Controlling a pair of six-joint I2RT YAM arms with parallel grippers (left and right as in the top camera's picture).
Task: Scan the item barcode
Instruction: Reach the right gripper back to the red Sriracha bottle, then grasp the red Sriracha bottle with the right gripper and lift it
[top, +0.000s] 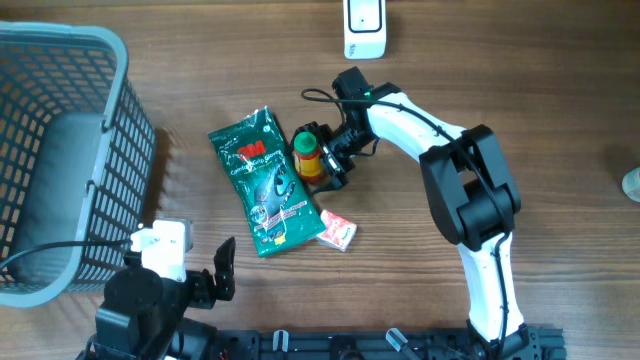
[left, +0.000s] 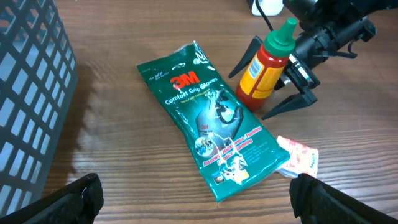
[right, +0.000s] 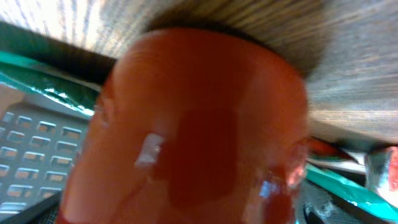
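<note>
Both fingers are on either side of the yellow label (top: 308, 166), below the green cap (top: 305, 142), so it is time for my right gripper to close on the red sauce bottle.
A red sauce bottle (top: 306, 155) with a green cap and yellow label stands upright at the table's middle (left: 264, 71). My right gripper (top: 322, 156) straddles it, one black finger on each side, jaws spread wide and open. One finger leans close to the label; the other stands apart from the bottle. In the right wrist view the bottle (right: 193, 124) fills the frame, blurred, and hides the fingers. A white scanner (top: 365, 25) sits at the far edge. My left gripper (top: 185, 272) hovers near the front edge, open and holding nothing (left: 196, 202).
A green 3M glove packet (top: 265, 180) lies flat just left of the bottle. A small red-and-white packet (top: 338, 230) touches the glove packet's near corner. A grey plastic basket (top: 60, 150) fills the left side. A black cable loops beside the right wrist.
</note>
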